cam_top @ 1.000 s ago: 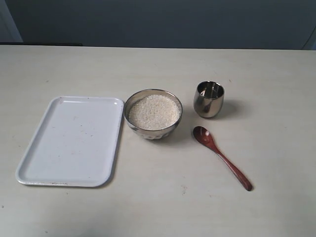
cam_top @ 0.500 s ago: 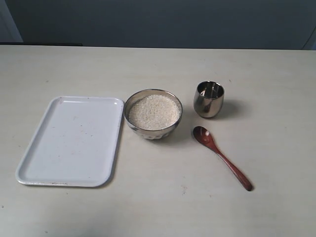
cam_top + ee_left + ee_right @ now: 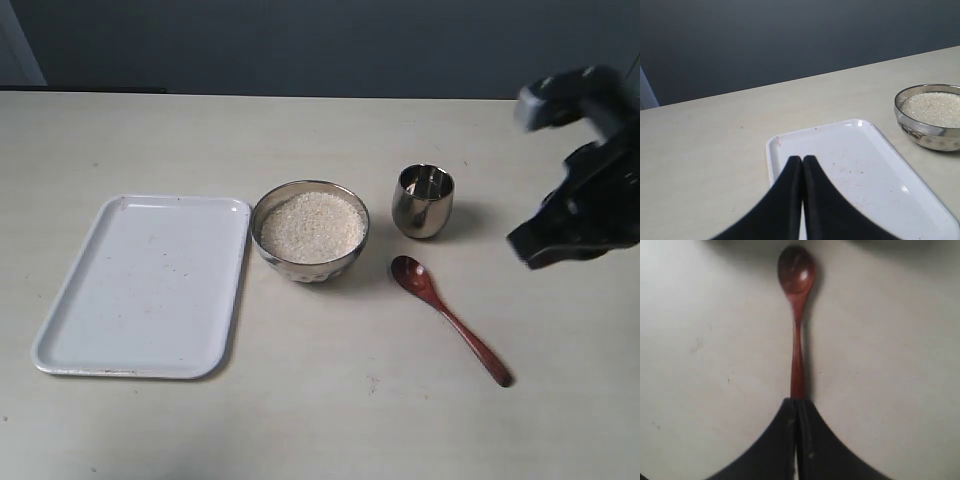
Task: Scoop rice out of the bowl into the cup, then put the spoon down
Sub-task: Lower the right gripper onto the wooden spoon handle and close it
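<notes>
The wooden spoon's scoop (image 3: 409, 272) should stay free to carry rice into the cup, so my right gripper will reach the spoon and grab it by its handle (image 3: 476, 345).
The steel bowl (image 3: 308, 268) holds a heap of white rice (image 3: 312, 225) at the table's middle. Right of it stands the small steel cup (image 3: 422, 205). The reddish-brown wooden spoon (image 3: 450, 320) lies flat on the table in front of the cup, scoop toward the bowl. My right gripper (image 3: 527, 248) hangs shut and empty above the table, to the right of the spoon. In the right wrist view the spoon (image 3: 797, 340) runs out from behind the shut right gripper (image 3: 797, 402). My left gripper (image 3: 802, 159) is shut with nothing in it, out of the exterior view.
A white rectangular tray (image 3: 140, 290) lies left of the bowl, bare inside. In the left wrist view the tray (image 3: 865, 165) and the bowl (image 3: 925, 137) with rice (image 3: 935, 107) show. A dark wall runs behind the table's far edge.
My right arm has come into the exterior view from the right edge; before, it was out of sight. The spoon, bowl, cup and tray have not moved.
</notes>
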{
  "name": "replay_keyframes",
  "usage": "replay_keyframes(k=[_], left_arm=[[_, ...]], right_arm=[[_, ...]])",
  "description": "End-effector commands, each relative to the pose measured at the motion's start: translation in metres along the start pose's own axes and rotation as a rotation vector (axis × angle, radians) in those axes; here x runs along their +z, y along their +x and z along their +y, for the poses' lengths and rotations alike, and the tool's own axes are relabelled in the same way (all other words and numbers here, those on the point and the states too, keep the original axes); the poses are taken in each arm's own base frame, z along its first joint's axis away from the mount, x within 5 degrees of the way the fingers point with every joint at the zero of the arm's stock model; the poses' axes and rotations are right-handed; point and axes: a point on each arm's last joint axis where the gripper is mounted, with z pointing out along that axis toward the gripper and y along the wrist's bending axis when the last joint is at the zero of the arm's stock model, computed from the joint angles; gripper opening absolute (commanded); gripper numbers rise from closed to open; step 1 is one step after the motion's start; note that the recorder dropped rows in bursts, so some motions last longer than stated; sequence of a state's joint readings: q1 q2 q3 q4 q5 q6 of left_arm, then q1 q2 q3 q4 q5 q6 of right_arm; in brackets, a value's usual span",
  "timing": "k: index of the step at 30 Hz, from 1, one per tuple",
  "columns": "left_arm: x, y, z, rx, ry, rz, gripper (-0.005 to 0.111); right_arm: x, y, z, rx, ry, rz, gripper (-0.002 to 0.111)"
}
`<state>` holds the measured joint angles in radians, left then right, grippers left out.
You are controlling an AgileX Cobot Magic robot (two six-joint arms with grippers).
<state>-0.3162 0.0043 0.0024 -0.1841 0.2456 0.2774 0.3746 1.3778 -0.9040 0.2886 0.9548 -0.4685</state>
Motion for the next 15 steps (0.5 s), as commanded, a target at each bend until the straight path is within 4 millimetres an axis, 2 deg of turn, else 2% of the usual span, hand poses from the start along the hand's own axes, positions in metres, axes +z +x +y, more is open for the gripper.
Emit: replay_keyframes(k=[1, 5, 8, 15], left_arm=[[-0.001, -0.002, 0.000, -0.007, 0.001, -0.018, 0.001], [-0.001, -0.002, 0.000, -0.007, 0.001, -0.018, 0.001], [-0.001, -0.002, 0.000, -0.007, 0.001, -0.018, 0.001], [-0.001, -0.002, 0.000, -0.007, 0.001, -0.018, 0.001]], right_arm=[[0.045, -0.013, 0.017, -0.151, 0.011, 0.129, -0.001], [0.075, -0.016, 0.022, -0.154, 0.005, 0.188, -0.001], [0.088, -0.018, 0.019, -0.113, 0.014, 0.199, -0.001], [0.097, -0.020, 0.015, -0.123, 0.031, 0.196, -0.001]])
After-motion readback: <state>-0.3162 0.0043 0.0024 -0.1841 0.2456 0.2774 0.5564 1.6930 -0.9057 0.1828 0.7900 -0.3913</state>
